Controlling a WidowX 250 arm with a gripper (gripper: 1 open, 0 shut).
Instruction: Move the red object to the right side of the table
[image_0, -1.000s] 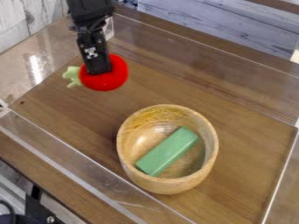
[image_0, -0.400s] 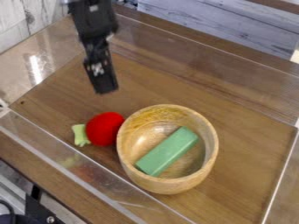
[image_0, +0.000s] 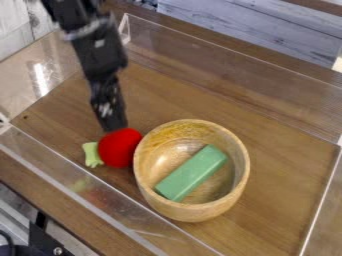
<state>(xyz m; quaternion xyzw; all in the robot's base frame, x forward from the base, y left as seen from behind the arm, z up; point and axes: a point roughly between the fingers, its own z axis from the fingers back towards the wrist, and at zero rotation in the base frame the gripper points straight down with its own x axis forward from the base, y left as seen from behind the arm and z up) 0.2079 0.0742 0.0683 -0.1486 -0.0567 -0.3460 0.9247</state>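
Observation:
The red object needs to move to the table's right side, so my gripper will grab it next by its round red body (image_0: 120, 149).
The red object (image_0: 122, 146), a small round toy fruit with a green leafy stem, lies on the wooden table (image_0: 254, 110) at the front left. It touches the left outside of the wooden bowl. My gripper (image_0: 106, 119) points down just above and behind it, its dark fingers blurred. Nothing shows between the fingers, and whether they stand apart cannot be made out.
A round light wooden bowl (image_0: 191, 124) stands at the front middle with a green rectangular block (image_0: 190, 172) lying in it. Low clear acrylic walls (image_0: 80, 190) border the table on all sides.
The red object, held up at the back left a second ago, now lies on the table beside the bowl. The gripper let it go and has since come down toward it.

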